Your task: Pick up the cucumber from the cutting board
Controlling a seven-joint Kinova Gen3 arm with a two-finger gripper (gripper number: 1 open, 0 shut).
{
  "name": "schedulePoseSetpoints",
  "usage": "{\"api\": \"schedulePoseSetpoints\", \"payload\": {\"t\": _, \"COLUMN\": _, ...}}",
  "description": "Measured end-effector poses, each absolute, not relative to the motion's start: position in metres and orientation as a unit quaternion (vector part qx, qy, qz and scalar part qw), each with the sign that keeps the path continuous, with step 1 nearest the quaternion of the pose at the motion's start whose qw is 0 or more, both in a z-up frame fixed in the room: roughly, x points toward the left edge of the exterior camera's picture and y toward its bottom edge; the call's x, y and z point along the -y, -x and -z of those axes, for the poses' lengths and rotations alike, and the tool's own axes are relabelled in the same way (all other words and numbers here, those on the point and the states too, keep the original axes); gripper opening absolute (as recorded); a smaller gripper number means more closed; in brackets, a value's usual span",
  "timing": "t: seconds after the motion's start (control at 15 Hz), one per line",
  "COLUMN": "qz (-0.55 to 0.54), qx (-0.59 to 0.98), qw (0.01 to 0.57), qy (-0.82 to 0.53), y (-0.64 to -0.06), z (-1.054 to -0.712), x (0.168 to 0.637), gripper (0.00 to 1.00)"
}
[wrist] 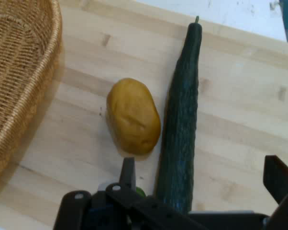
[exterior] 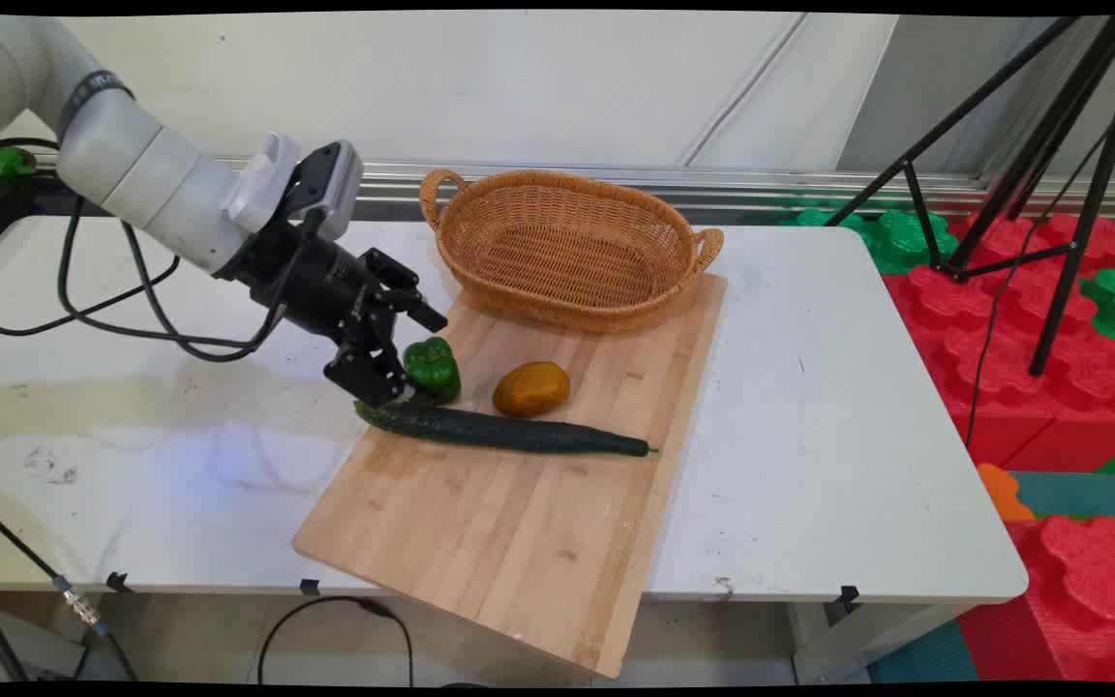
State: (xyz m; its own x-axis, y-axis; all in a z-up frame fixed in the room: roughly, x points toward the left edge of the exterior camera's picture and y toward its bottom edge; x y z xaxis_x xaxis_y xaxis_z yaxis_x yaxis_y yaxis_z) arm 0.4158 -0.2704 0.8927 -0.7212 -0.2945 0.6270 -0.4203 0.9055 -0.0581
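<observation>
I should grab the long dark green cucumber by its thick middle (exterior: 472,430) next. Then my gripper can lift it over to the wicker basket (exterior: 571,250).
My black gripper (exterior: 401,350) is over the left end of the wooden cutting board (exterior: 519,523), open. A small green pepper (exterior: 433,369) lies well below its fingers. In the hand view only a sliver of the green pepper (wrist: 140,192) shows beside the left finger (wrist: 128,171). A long dark cucumber (exterior: 504,430) lies across the board, and its near end lies below the open gripper (wrist: 201,178). A yellow-brown potato (exterior: 530,388) rests just beyond the pepper, beside the cucumber (wrist: 182,120). The potato (wrist: 133,116) is untouched.
An oval wicker basket (exterior: 569,247) with nothing in it stands at the board's far end, partly on it. The basket's wall (wrist: 19,81) fills the hand view's left. The board (wrist: 239,110) overhangs the white table's (exterior: 809,407) near edge. A black tripod (exterior: 1051,174) and foam blocks stand right.
</observation>
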Motion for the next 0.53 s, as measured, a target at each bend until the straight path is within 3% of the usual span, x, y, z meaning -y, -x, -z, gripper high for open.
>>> {"api": "schedulePoseSetpoints", "payload": {"t": 0.53, "qz": -0.097, "qx": 0.937, "qw": 0.296, "qy": -0.161, "y": -0.4, "z": -0.852, "x": 0.27, "gripper": 1.0}}
